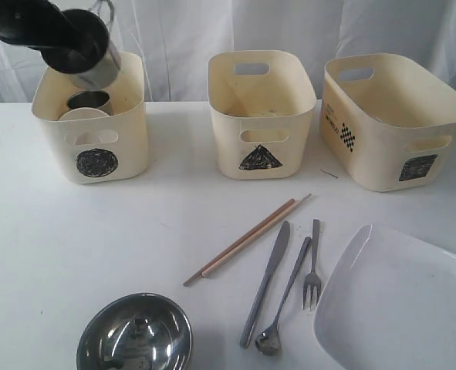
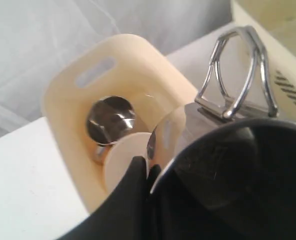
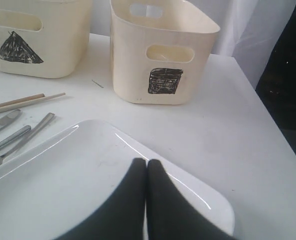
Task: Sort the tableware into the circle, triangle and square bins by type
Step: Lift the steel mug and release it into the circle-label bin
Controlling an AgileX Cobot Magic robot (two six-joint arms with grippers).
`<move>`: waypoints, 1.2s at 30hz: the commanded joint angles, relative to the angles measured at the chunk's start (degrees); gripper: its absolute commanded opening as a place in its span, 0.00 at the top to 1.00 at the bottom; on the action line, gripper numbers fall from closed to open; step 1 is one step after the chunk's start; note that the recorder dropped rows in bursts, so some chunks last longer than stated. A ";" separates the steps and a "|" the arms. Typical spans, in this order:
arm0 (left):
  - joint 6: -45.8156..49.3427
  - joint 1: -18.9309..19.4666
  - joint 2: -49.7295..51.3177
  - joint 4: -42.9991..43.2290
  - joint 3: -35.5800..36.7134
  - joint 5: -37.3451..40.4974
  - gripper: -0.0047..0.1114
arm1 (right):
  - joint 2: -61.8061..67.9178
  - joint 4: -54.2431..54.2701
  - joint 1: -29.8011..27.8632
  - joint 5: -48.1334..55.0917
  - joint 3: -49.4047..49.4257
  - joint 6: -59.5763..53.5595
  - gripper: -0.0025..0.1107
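Observation:
The steel mug hangs tilted above the bottom of the circle bin [image 1: 96, 150], so my left gripper keeps hold of it until I lower it farther in.
My left gripper [image 2: 149, 167] is shut on the rim of a steel mug [image 1: 96, 68], which hangs tilted over the circle bin [image 1: 96, 150]. Its wire handle [image 2: 238, 75] sticks up. Inside that bin stand another steel mug [image 2: 111, 117] and a small white bowl [image 2: 125, 160]. The triangle bin [image 1: 260, 123] and the square bin [image 1: 390, 127] stand to the right. On the table lie wooden chopsticks [image 1: 247, 240], a knife [image 1: 266, 281], a spoon [image 1: 285, 297], a fork [image 1: 313, 266] and a steel bowl [image 1: 135, 335]. My right gripper [image 3: 146, 165] is shut and empty over the large white plate [image 3: 62, 185].
A white curtain hangs behind the bins. The table's right edge [image 3: 283, 145] runs close to the square bin and the plate. A small dark sliver [image 1: 329, 174] lies on the table between the triangle and square bins.

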 commanded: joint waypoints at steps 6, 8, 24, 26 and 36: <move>-2.11 6.24 9.43 1.26 -7.94 -4.31 0.96 | -0.25 -0.18 -0.07 0.13 0.25 -0.02 0.98; -2.11 6.32 12.16 1.26 -8.86 -5.58 0.96 | -0.25 -0.18 -0.07 0.13 0.25 -0.02 0.98; -2.11 6.32 24.87 0.42 -13.09 -12.03 0.95 | -0.25 -0.18 -0.07 0.13 0.25 -0.02 0.98; -2.11 6.32 24.87 0.42 -13.09 -12.13 0.88 | -0.25 -0.18 -0.07 0.03 0.25 -0.02 0.98; -3.90 6.00 23.48 -4.41 -13.09 -7.70 0.55 | -0.25 -0.18 -0.07 0.03 0.25 -0.02 0.98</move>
